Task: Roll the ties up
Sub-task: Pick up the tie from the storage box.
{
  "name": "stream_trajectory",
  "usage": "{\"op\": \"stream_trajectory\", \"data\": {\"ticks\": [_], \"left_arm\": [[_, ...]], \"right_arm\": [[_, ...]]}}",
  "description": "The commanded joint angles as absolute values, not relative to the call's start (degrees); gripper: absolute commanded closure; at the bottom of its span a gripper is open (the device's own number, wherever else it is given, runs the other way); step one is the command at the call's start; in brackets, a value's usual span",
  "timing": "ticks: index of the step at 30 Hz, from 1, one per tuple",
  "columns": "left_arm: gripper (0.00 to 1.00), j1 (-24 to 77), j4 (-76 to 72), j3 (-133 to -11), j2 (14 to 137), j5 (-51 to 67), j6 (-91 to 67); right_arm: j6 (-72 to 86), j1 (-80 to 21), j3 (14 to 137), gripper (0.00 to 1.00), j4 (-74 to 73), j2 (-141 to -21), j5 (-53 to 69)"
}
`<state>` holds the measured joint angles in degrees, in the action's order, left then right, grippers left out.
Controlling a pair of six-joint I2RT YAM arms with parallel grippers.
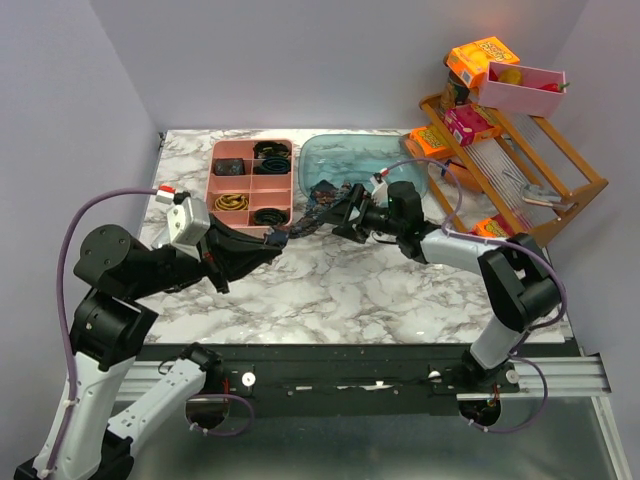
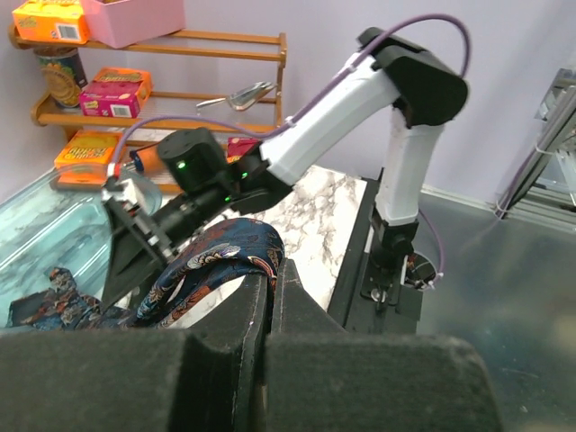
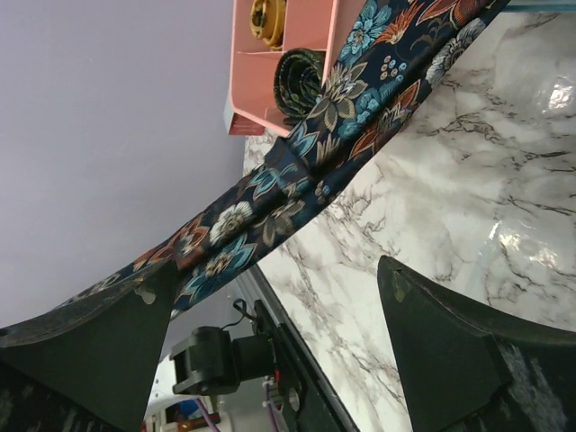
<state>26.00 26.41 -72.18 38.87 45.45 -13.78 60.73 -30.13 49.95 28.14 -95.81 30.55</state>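
The floral navy tie needs to be laid out for rolling. My right gripper needs to grab it next by its middle (image 1: 308, 222) (image 3: 295, 176), away from the left gripper's end.
A floral navy tie (image 1: 303, 222) runs from the clear blue tray (image 1: 352, 160) to my left gripper (image 1: 270, 242), which is shut on its end well above the marble table. In the left wrist view the tie (image 2: 216, 261) loops out of the closed jaws (image 2: 267, 274). My right gripper (image 1: 340, 217) is open beside the tie's middle. In the right wrist view the tie (image 3: 297, 166) crosses diagonally and passes behind the left finger (image 3: 126, 310); the right gripper (image 3: 270, 283) holds nothing. The rest of the tie lies bunched in the tray (image 2: 54, 301).
A pink compartment organiser (image 1: 212, 185) at the back left holds several rolled ties (image 3: 297, 81). A wooden rack (image 1: 560, 165) with snack boxes and a pink bin stands at the back right. The marble tabletop (image 1: 380, 290) lies in front of the grippers.
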Motion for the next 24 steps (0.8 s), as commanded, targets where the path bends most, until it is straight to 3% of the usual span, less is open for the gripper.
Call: {"op": "stream_trajectory", "data": {"ticks": [1, 17, 24], "left_arm": [[1.00, 26.10, 26.72, -72.16, 37.00, 50.01, -15.29], [1.00, 26.10, 25.05, -72.16, 33.93, 54.58, -16.43], [1.00, 26.10, 20.31, -71.81, 32.08, 55.46, -19.25]], "right_arm": [[62.84, -31.37, 54.22, 0.00, 28.48, -100.01, 32.70], [65.92, -31.46, 58.01, 0.00, 30.94, -107.13, 30.85], [64.95, -31.46, 61.34, 0.09, 30.15, -109.86, 30.15]]}}
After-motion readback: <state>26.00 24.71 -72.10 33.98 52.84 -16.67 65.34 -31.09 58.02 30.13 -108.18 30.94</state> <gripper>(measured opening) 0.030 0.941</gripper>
